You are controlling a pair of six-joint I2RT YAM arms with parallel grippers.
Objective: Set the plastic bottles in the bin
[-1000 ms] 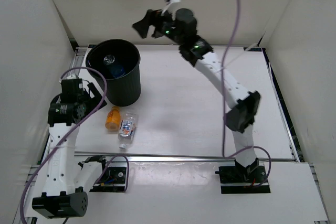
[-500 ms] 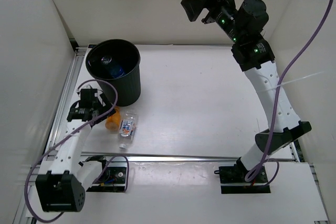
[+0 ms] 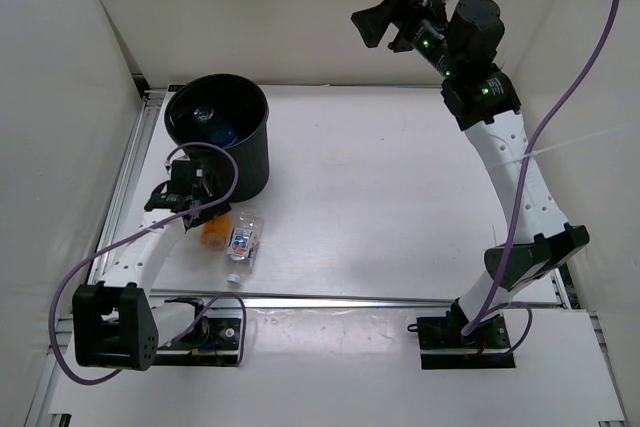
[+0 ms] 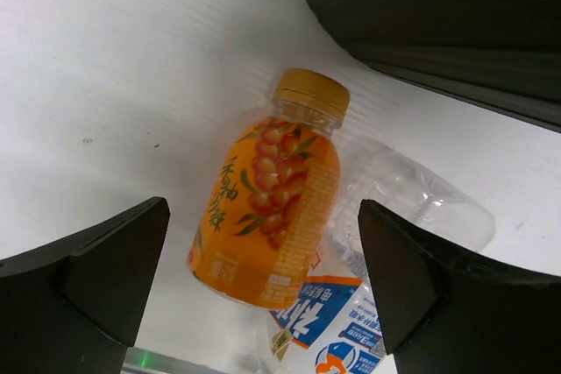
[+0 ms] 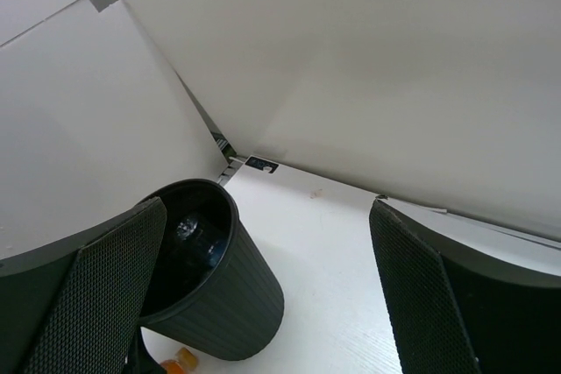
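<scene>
My left fingers are above the orange bottle (image 3: 216, 235) between them and should lower before closing on it.
An orange bottle (image 4: 282, 155) with a yellow cap lies on the table just in front of the bin (image 3: 238, 160), a large black bucket. A clear bottle with a white-blue-red label (image 3: 241, 244) lies against its right side. My left gripper (image 4: 263, 216) hovers open over the orange bottle (image 3: 216, 235), one finger on each side, not touching it. Inside the bin lie a clear bottle (image 3: 208, 114) and one with blue on it (image 3: 226, 132). My right gripper (image 3: 386, 17) is open and empty, high at the back right, looking down on the bin (image 5: 237, 304).
White walls enclose the table on the left, back and right. A metal rail (image 3: 400, 300) runs along the table's near edge. Purple cables loop from both arms. The bin stands close to the back left corner.
My left gripper has swung right and down from beside the bin to over the orange bottle. My right arm has swung from the back middle to the back right, then stayed nearly still.
</scene>
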